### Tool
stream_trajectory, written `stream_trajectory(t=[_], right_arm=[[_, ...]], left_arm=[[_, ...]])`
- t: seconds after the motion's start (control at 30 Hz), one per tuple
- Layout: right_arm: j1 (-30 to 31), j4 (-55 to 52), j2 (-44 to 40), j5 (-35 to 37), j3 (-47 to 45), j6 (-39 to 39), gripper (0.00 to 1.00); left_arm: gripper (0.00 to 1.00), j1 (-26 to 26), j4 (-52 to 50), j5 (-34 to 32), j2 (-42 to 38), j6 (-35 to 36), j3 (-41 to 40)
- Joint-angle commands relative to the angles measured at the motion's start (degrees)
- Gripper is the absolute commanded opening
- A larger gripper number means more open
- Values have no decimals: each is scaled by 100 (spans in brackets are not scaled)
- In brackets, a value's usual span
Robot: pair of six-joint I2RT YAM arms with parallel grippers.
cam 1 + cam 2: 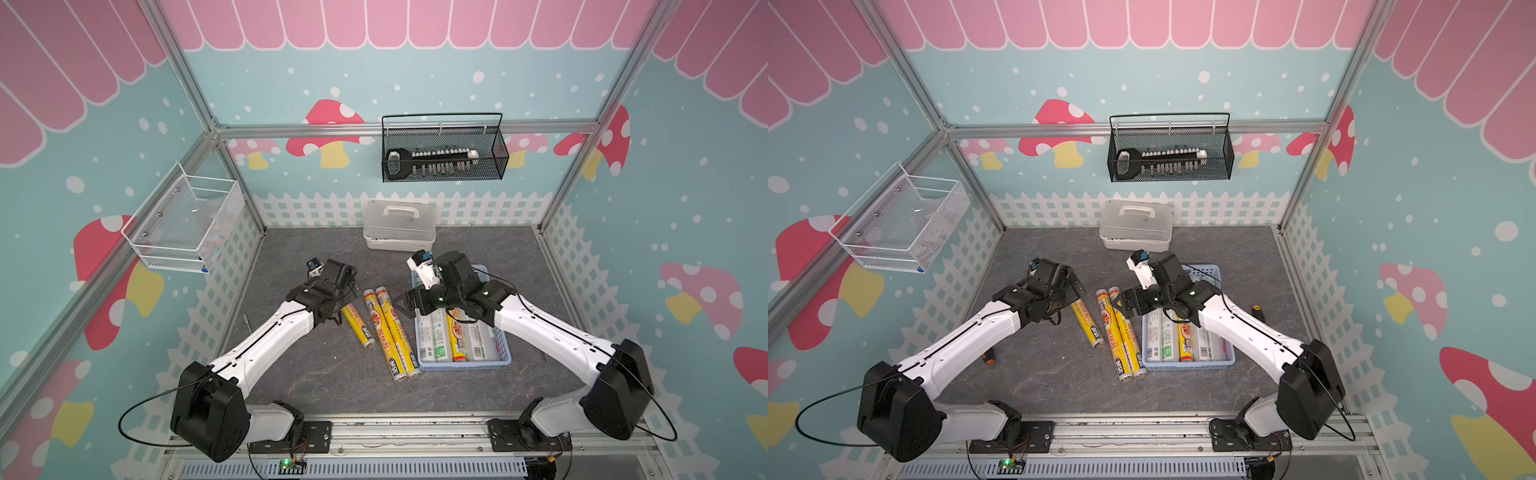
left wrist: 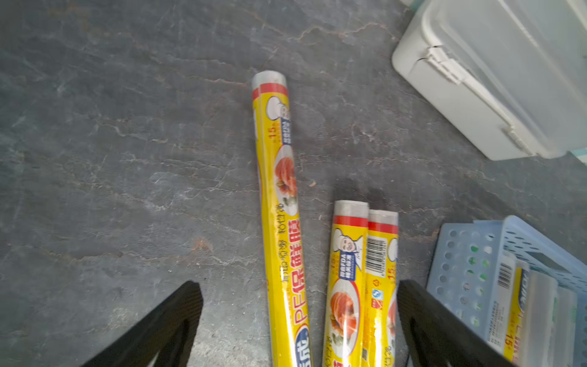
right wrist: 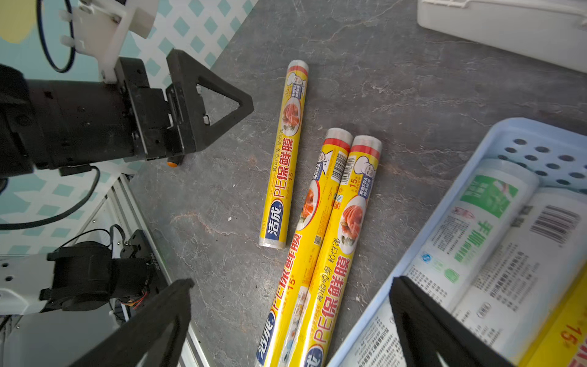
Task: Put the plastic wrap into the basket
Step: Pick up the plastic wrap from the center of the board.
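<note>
The single wrap roll needs to go lengthwise into the basket. My left gripper should grab it across its body next.
Three yellow rolls of plastic wrap lie on the grey table: a single one (image 1: pixel 357 326) (image 2: pixel 279 203) and a touching pair (image 1: pixel 392 332) (image 3: pixel 327 241) to its right. The light-blue basket (image 1: pixel 465 366) (image 3: pixel 444 203) stands right of the pair and holds several rolls, white-and-green ones (image 1: pixel 432 340) and a yellow one (image 1: pixel 456 338). My left gripper (image 2: pixel 298 282) (image 1: pixel 351 293) hangs open above the single roll and the pair, holding nothing. My right gripper (image 3: pixel 292 281) (image 1: pixel 413 305) is open too, over the basket's left edge and the pair, and it holds nothing.
A white lidded box (image 1: pixel 399 230) stands behind the basket at the back. A black wire basket (image 1: pixel 442 153) hangs on the back wall and a white wire basket (image 1: pixel 183 224) on the left wall. An orange-tipped tool (image 1: pixel 988 359) lies under my left arm.
</note>
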Motion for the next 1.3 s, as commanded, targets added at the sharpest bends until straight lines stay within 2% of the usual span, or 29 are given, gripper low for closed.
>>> stream_trajectory(t=[0.0,0.17,0.4,0.6,0.83,1.27], right_arm=[[221,-525,541,136,516,-333,100],[370,-842,1312,6,1164,-359,100],[462,-1069,1892,-237,1680,-301,99],[489,-1038,2002,-318,1704,-217,100],[489,-1044,2005,-318,1693,-191,100],[503,-1045,1967,-335,1611,-190,100]], left_arm=[[99,360,213,430,-50,-105,-242],[98,919,471,1555,395,219,-389],[85,991,456,2171,1412,420,141],[73,1000,-41,2074,2312,396,816],[59,1000,-173,1908,2713,439,1027],[53,974,-336,1652,3107,625,1030]])
